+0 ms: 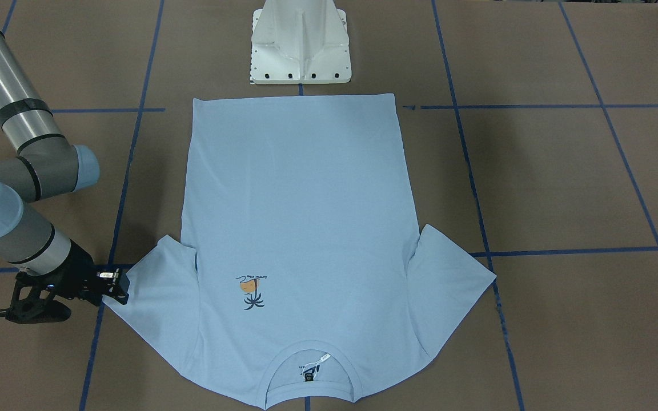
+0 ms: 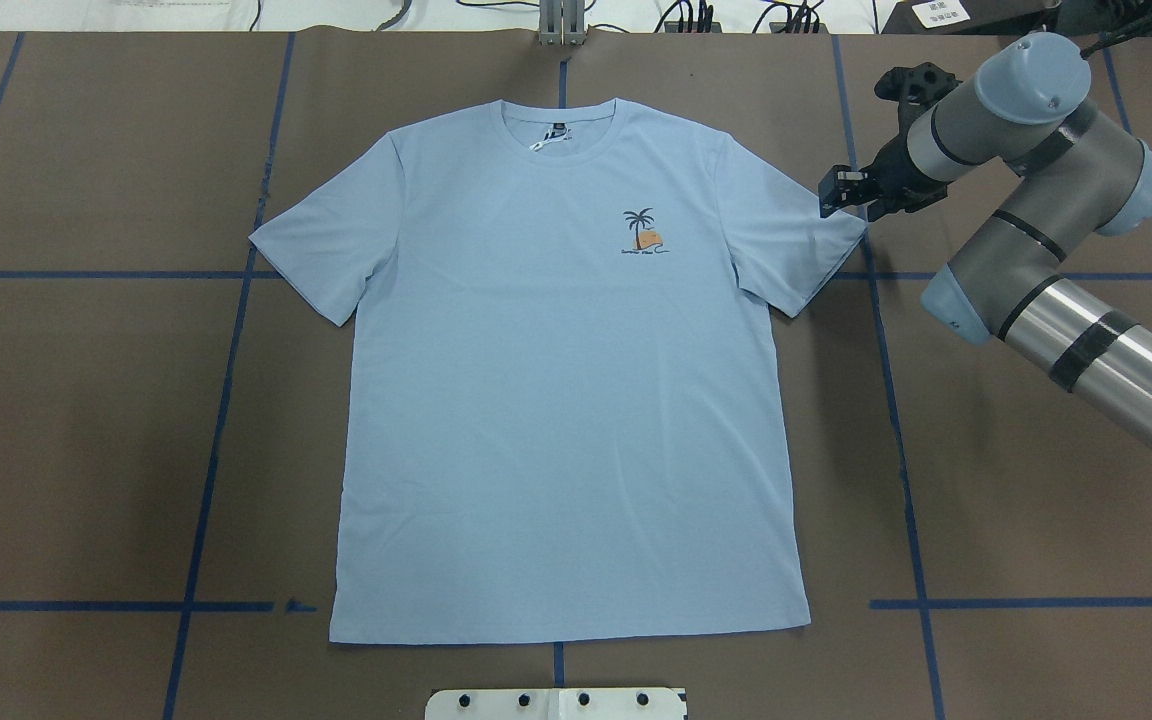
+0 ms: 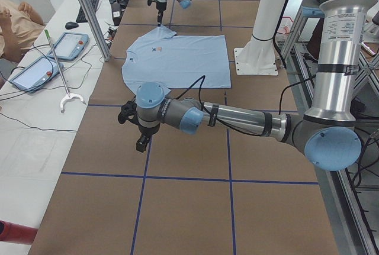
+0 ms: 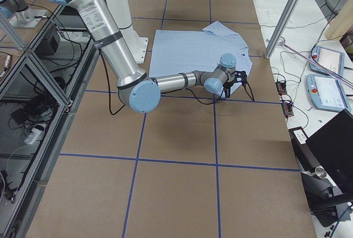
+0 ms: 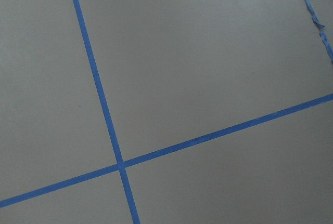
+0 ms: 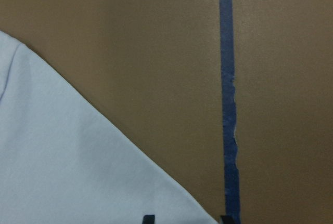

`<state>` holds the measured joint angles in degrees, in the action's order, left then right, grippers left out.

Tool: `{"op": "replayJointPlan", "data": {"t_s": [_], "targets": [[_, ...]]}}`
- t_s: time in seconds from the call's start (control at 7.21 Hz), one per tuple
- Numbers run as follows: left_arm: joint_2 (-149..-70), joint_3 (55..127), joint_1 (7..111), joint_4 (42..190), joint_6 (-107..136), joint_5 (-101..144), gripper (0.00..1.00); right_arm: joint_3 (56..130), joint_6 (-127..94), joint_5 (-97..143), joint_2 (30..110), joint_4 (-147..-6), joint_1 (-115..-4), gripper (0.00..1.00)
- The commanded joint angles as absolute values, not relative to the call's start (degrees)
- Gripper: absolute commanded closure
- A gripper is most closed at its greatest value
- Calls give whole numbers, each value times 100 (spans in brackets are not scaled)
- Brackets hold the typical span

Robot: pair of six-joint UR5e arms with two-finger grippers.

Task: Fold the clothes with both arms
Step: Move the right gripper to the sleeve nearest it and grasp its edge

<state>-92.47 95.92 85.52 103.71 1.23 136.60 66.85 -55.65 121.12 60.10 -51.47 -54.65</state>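
Observation:
I should fold the T-shirt's sleeve in over the shirt's body (image 1: 285, 240), so I need to grab the sleeve by its cuff corner (image 1: 108, 297) with my right gripper next.
The light blue T-shirt (image 2: 566, 370) lies flat and face up on the brown table, collar at the far edge from the robot, palm print (image 2: 644, 232) showing. It also shows in the front view (image 1: 300, 228). My right gripper (image 2: 841, 192) is low at the tip of the shirt's right-hand sleeve (image 2: 806, 235). In the right wrist view its fingertips (image 6: 148, 219) stand apart, open, on either side of the sleeve corner (image 6: 93, 177). My left gripper (image 3: 141, 144) hangs over bare table away from the shirt. It shows only in the left side view, so I cannot tell whether it is open or shut.
The white pedestal base (image 1: 300, 45) stands at the shirt's hem side. Blue tape lines (image 5: 99, 94) grid the brown table. Tablets (image 3: 65, 45), a reaching tool (image 3: 59, 71) and an operator's arm (image 3: 15, 21) are on the white bench beyond the collar end.

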Motion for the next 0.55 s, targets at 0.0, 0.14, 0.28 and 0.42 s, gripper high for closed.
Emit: {"op": "replayJointPlan", "data": {"t_s": [0.0,0.14,0.28,0.42], "targets": [[-9246,9598,8552,10371,123,13658,0,6627,-5590,12111,6047,-5142,-5467,49],[-9255,9589,8552,10371,123,13658,0,6636,-5590,12103,6021,-5142,-5484,48],[-9255,9598,8552,10371,123,13658,0,6644,-5590,12103,6003,-5142,-5510,48],[-9255,9598,8552,10371,123,13658,0,6662,-5581,12103,6003,-5133,-5546,48]]}}
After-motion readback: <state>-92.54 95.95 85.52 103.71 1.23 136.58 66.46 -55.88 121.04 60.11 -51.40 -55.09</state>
